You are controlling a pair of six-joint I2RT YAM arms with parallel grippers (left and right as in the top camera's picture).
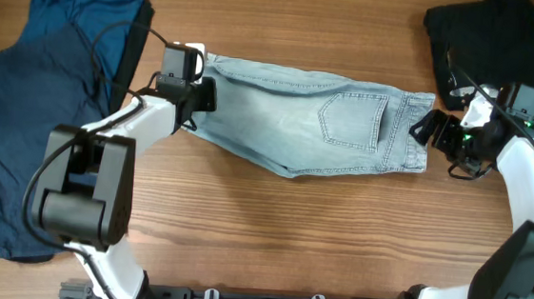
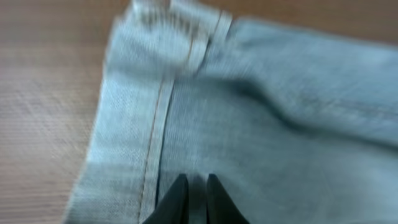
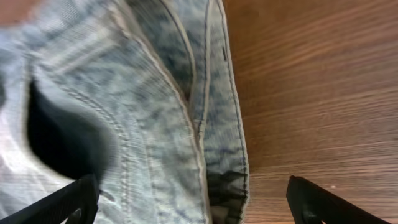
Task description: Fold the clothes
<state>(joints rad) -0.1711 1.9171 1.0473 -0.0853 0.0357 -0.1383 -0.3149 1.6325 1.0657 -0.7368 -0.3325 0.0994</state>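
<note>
The robot's right hand should next grab the denim shorts (image 1: 317, 125) by their edge at the back-pocket end (image 1: 424, 143). The robot will then fold that end of the shorts over the other.
The pale light-blue denim shorts (image 1: 317, 125) lie flat across the middle of the wooden table, back pocket up. My left gripper (image 1: 200, 97) is at their left end. In the left wrist view its fingers (image 2: 195, 186) are nearly together on the denim (image 2: 261, 124) beside a stitched seam, with a thin strip of cloth between them. My right gripper (image 1: 431, 129) is at the shorts' right end. In the right wrist view its jaws (image 3: 196, 202) are wide open, with the shorts' edge (image 3: 155, 124) between them.
A large dark blue garment (image 1: 31, 112) is heaped over the left side of the table, right behind my left arm. A black garment (image 1: 491, 38) lies at the back right, next to my right arm. Bare wood (image 1: 317, 239) shows in front of the shorts.
</note>
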